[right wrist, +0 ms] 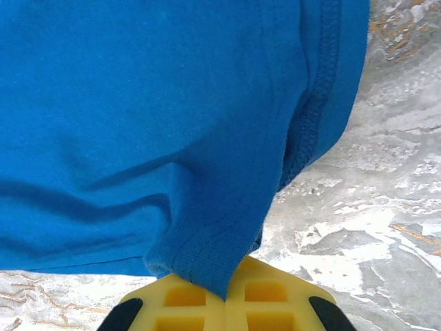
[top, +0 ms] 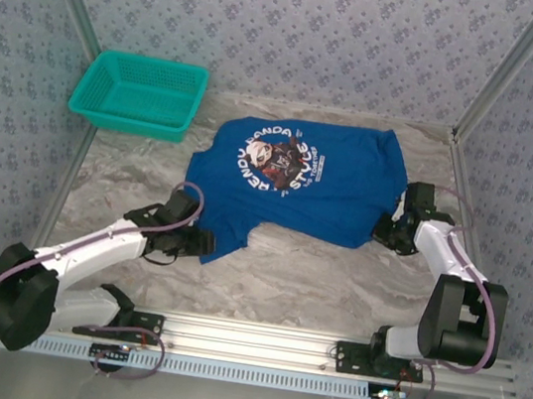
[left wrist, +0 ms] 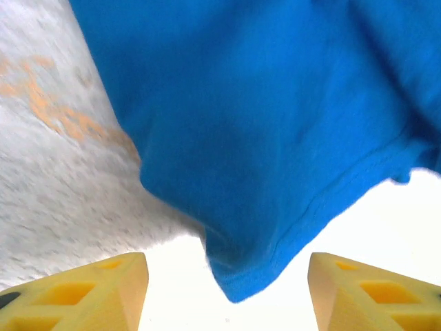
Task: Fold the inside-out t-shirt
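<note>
My left gripper needs to take hold of the t-shirt by its hemmed near corner next, across from the right gripper's hem fold. Then it can be spread out for folding.
The royal-blue t-shirt lies spread on the marble table, a round white, red and black print facing up. My left gripper is at its near-left corner, open. In the left wrist view the yellow fingers stand wide apart, and a hemmed corner of the t-shirt hangs between them without touching either. My right gripper is at the shirt's near-right edge. In the right wrist view it is shut on a stitched hem fold of the t-shirt, the cloth pulled into a small peak.
A teal mesh basket stands at the back left, apart from the shirt. Patterned walls enclose the table on three sides. An aluminium rail carrying both arm bases runs along the near edge.
</note>
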Robot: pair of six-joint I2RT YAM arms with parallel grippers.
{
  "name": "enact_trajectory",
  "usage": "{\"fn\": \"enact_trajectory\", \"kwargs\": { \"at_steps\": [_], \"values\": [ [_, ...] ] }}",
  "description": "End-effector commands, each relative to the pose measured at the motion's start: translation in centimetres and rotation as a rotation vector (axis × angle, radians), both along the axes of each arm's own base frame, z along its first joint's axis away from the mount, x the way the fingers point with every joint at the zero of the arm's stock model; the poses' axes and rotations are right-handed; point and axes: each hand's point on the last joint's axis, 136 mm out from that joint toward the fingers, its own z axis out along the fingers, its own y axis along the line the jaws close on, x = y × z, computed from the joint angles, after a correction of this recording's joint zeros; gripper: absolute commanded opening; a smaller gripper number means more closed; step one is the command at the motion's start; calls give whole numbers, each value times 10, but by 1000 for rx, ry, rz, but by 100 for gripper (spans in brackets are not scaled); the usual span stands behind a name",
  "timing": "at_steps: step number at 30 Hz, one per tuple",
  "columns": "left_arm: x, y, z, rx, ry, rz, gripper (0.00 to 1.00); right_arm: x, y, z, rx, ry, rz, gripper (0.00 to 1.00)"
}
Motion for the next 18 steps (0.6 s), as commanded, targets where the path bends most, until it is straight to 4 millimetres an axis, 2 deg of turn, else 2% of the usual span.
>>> {"fn": "enact_trajectory", "kwargs": {
  "at_steps": [1, 7, 9, 12, 14, 15, 16, 18],
  "values": [
    [-22, -9, -12, -59, 110, -20, 59, 5, 7, 13, 9, -40, 38, 0],
    [-18, -19, -26, -87, 119, -42, 48, 2, 2, 20, -24, -55, 32, 0],
    [-15, -27, -30, -121, 117, -57, 40, 3, 0, 22, -35, -63, 27, 0],
    [-8, -33, -30, -132, 101, -68, 22, 5, -3, 25, -53, -73, 13, 0],
    [3, -37, -18, -145, 51, -80, 9, 7, -7, 33, -70, -97, -1, 0],
    [11, -38, -6, -159, 17, -81, 3, 11, -10, 41, -84, -123, -11, 0],
    [21, -39, 10, -181, -31, -77, 0, 15, -13, 53, -96, -157, -23, 0],
    [44, -31, 54, -233, -161, -46, 0, 19, -20, 80, -115, -220, -43, 0]
  ]
}}
